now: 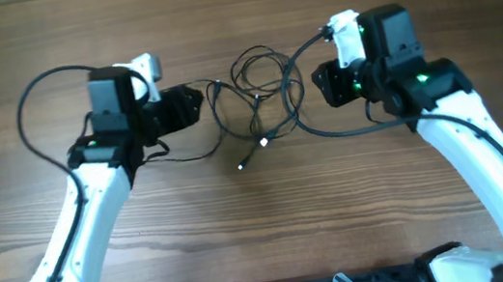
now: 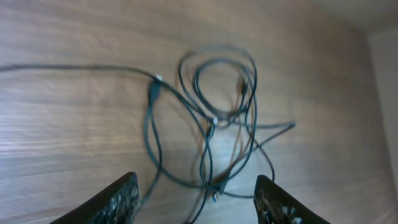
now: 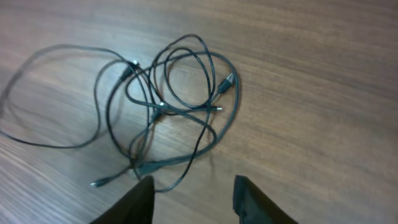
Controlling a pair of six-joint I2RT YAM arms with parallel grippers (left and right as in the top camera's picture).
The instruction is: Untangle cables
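Next, my right gripper grabs the cord of the outer loop behind its plug to untangle the cables. That end of the cord then pulls free.
The cables (image 1: 260, 96) are thin black cords with small silvery plug ends, lying in a loose tangle of loops on the wooden table between my two arms. They also show in the left wrist view (image 2: 217, 118) and in the right wrist view (image 3: 168, 106). My left gripper (image 1: 190, 103) is open and empty just left of the tangle; in its wrist view (image 2: 196, 202) a cord strand runs between its fingers on the table. My right gripper (image 1: 325, 85) is open and empty just right of the tangle; in its wrist view (image 3: 193, 199) a cord loop lies by its left finger.
A thicker black robot cable (image 1: 40, 91) arcs left of the left arm, and another (image 1: 348, 130) curves under the right gripper. One loose plug end (image 1: 242, 166) points toward the front. The wooden table (image 1: 263, 227) spreads all around.
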